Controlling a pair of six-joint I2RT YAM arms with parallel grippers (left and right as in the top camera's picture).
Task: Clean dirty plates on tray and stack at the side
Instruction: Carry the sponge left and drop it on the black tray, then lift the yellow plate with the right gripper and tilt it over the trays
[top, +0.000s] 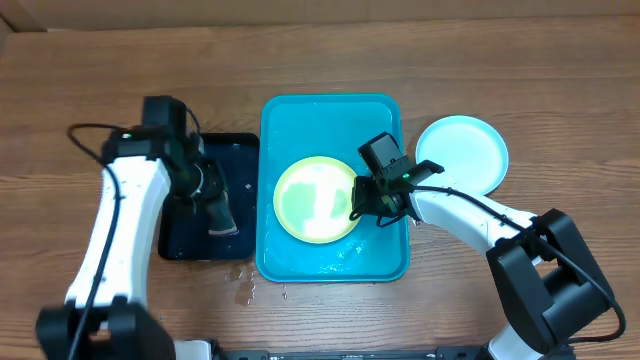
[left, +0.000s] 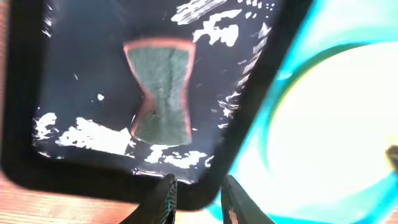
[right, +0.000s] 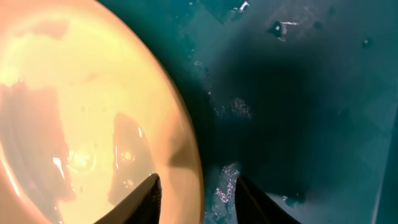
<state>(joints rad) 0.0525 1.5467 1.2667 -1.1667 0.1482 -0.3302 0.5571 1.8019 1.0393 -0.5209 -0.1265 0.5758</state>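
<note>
My right gripper closes on the plate's rim next, since the lime-green-rimmed plate's rim (top: 356, 209) (right: 200, 188) is between its fingers. Closing now would catch it.
A lime-green-rimmed plate (top: 315, 198) lies wet in the turquoise tray (top: 330, 108). My right gripper (top: 366, 203) is at its right rim. In the right wrist view the gripper (right: 198, 198) is open, its fingers astride the plate's (right: 81, 106) rim without clamping it, one over the plate, the other over the tray floor (right: 298, 93). A light-blue plate (top: 462, 152) rests on the table right of the tray. My left gripper (top: 222, 220) hangs over the dark tray; its jaws (left: 199, 200) are slightly open and empty.
A green sponge with an orange edge (left: 161, 90) lies flat in the small dark tray (top: 185, 240), left of the turquoise one, among patches of glare. Water drops (top: 245, 285) spot the wood by the trays' front edge. Both arms' cables trail over the table.
</note>
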